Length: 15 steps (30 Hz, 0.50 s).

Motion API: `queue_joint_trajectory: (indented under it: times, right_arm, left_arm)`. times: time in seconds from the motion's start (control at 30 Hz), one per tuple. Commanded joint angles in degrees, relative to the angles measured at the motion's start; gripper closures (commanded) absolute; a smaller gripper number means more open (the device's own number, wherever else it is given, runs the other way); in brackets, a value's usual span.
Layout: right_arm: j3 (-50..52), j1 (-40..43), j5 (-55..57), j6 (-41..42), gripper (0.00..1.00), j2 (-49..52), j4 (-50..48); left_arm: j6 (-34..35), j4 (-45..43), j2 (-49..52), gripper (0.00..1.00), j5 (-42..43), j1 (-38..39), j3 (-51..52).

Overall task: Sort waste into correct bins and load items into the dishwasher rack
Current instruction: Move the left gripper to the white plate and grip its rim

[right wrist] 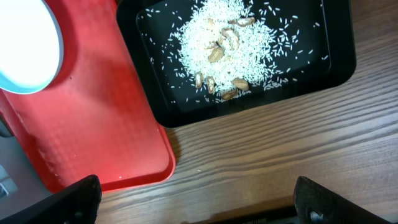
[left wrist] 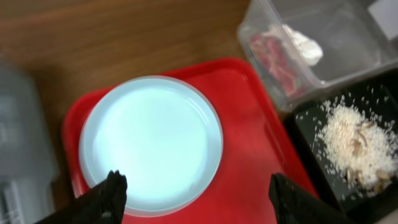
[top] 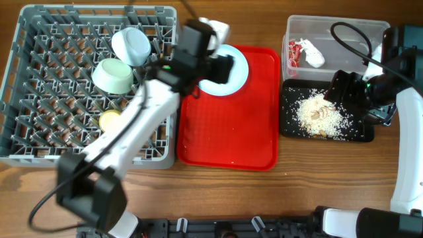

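Observation:
The robot's left gripper has to pinch the white plate's rim on the side away from the dishwasher rack point(top: 39, 99). The plate's free edge can then slot in upright.
The grey dishwasher rack point(top: 39, 99) holds a white bowl point(top: 131, 45), a pale green bowl point(top: 114, 75) and a small yellow cup point(top: 109, 120). A white plate point(top: 231, 74) point(left wrist: 152, 140) lies flat at the far end of the red serving tray point(top: 231, 132). My left gripper point(top: 221, 66) point(left wrist: 196, 199) hovers open over the plate's near edge, holding nothing. The red-and-white wrapper point(top: 299, 49) point(left wrist: 273, 56) lies in the clear tub point(top: 330, 30). Rice scraps point(top: 320, 114) point(right wrist: 221, 37) fill the black tray point(top: 291, 125) point(right wrist: 336, 56). My right gripper point(top: 340, 89) point(right wrist: 199, 202) is open and empty above the black tray.
The red serving tray point(right wrist: 93, 106) lies between the rack and the two bins, its corner close to the black tray. A black cable point(top: 350, 36) loops over the clear tub. Wooden tabletop point(right wrist: 267, 149) shows in front of the bins.

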State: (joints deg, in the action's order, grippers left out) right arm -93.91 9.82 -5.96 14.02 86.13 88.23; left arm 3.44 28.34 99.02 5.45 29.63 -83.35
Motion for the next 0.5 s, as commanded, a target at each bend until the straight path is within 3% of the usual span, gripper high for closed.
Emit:
queue_joint_trajectory:
  times: [0.0,0.2,0.3,0.47]
  right_arm:
    - [-0.20,0.00,-0.50,-0.35,0.00,-0.85,-0.07]
    - [-0.20,0.00,-0.48,-0.39,0.00,-0.85,-0.13]
    - [-0.20,0.00,-0.48,-0.42,0.00,-0.85,-0.37]
    - [-0.20,0.00,-0.48,-0.42,0.00,-0.85,-0.55]
  left_arm:
    - [-9.46,-3.85,9.73,0.26,-3.96,5.14,-0.24]
    - [-9.46,-7.10,21.38,0.28,-9.64,8.37,-0.24]
    - [-9.46,-5.75,25.00,0.36,-9.64,8.48,-0.24]
    - [-9.46,-2.80,26.69,0.59,-11.50,9.53,-0.22]
